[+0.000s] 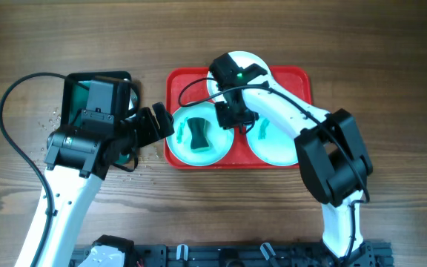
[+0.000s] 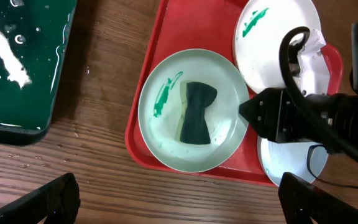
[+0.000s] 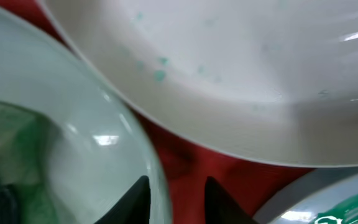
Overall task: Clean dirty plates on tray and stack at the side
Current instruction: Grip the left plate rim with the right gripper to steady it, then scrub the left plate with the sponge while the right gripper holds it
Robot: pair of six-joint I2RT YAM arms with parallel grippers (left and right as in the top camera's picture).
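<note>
The dark sponge has a narrow middle and flared ends. My left gripper should pick it up next by its narrow middle, so the sponge's flared ends stay free to wipe the dirty plates.
The red tray (image 1: pixel 295 74) holds three plates. The left turquoise plate (image 1: pixel 180 142) has a teal smear and a dark sponge (image 1: pixel 198 133) lying on it; both also show in the left wrist view, plate (image 2: pixel 225 146) and sponge (image 2: pixel 197 113). The white plate (image 1: pixel 249 59) with a teal smear sits at the back. The right turquoise plate (image 1: pixel 276 144) is smeared too. My right gripper (image 3: pixel 182 199) is low between the plates, its fingers straddling the left turquoise plate's rim (image 3: pixel 73 124) with a gap. My left gripper (image 2: pixel 179 208) is wide open and empty beside the tray's left edge.
A dark green-black tray (image 1: pixel 76 90), wet with white streaks (image 2: pixel 17 56), stands left of the red tray, mostly under my left arm. A crumpled white thing (image 2: pixel 309 50) lies by the right arm. A black cable loops over the left table.
</note>
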